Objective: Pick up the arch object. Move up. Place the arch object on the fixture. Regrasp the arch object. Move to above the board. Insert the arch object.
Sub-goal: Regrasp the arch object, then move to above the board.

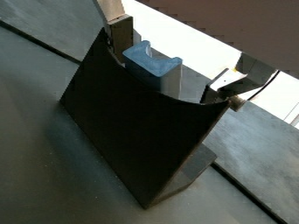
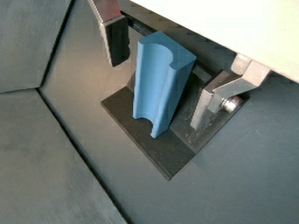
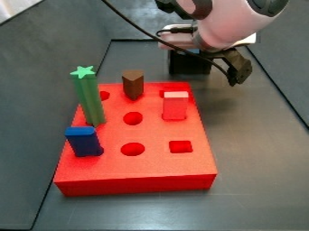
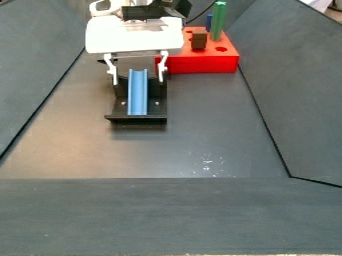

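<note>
The robot's gripper next needs to grab the sides of the exposed notched end (image 1: 153, 59) of the arch object, so that the arch object can be inserted into the board.
The arch object (image 2: 158, 83) is a slate-blue elongated block leaning on the fixture (image 2: 152, 144), its notched end upward. It also shows in a side view as the arch object (image 4: 138, 90) lying along the fixture (image 4: 136, 118). My gripper (image 2: 163, 70) straddles it and is open. One finger (image 2: 115, 42) and the opposite finger (image 2: 214, 98) each stand a small gap away from the block's sides. In a wrist view the arch object (image 1: 155, 63) pokes above the dark fixture wall (image 1: 140, 131). The red board (image 3: 145, 167) lies nearer the camera than the arm in that side view.
On the board stand a green star peg (image 3: 87, 95), a brown peg (image 3: 133, 84), a red block (image 3: 175, 104) and a bright blue cuboid (image 3: 82, 140). Raised dark walls border the floor on both sides (image 4: 40, 90). A cable loops behind the arm.
</note>
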### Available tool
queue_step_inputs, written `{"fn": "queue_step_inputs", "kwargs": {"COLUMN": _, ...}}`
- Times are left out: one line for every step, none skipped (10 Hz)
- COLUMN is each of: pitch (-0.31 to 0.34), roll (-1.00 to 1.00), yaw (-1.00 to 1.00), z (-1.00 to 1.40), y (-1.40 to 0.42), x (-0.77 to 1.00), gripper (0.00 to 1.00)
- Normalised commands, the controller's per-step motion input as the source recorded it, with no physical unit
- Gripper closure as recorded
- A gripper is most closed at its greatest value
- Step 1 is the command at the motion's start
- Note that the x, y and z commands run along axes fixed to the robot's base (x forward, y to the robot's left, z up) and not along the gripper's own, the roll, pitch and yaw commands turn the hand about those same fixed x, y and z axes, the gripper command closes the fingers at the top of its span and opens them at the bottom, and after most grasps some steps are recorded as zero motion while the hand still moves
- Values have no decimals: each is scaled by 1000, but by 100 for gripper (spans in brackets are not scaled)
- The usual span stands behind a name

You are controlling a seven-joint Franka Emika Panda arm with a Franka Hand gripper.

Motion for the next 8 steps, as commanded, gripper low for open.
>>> {"fn": "queue_step_inputs", "kwargs": {"pitch": -9, "roll": 52, "yaw": -27, "z": -183, "y": -3, "x": 12, "gripper": 0}}
{"fn": "queue_step_inputs", "kwargs": {"pitch": -9, "roll": 52, "yaw": -22, "z": -182, "y": -2, "x": 12, "gripper": 0}}
{"fn": "queue_step_inputs", "kwargs": {"pitch": -8, "roll": 52, "yaw": -19, "z": -182, "y": -2, "x": 12, "gripper": 0}}
{"fn": "queue_step_inputs", "kwargs": {"pitch": -8, "roll": 52, "yaw": -16, "z": -181, "y": -2, "x": 12, "gripper": 0}}
{"fn": "queue_step_inputs", "kwargs": {"pitch": 0, "roll": 0, "yaw": 0, "z": 0, "y": 0, "x": 0, "gripper": 100}}
{"fn": "queue_step_inputs", "kwargs": {"pitch": -254, "roll": -159, "yaw": -164, "z": 1000, "y": 36, "x": -23, "gripper": 100}}
{"fn": "queue_step_inputs", "kwargs": {"pitch": -251, "roll": -159, "yaw": -170, "z": 1000, "y": 36, "x": -26, "gripper": 100}}
{"fn": "queue_step_inputs", "kwargs": {"pitch": -213, "roll": -154, "yaw": -207, "z": 1000, "y": 39, "x": -43, "gripper": 100}}
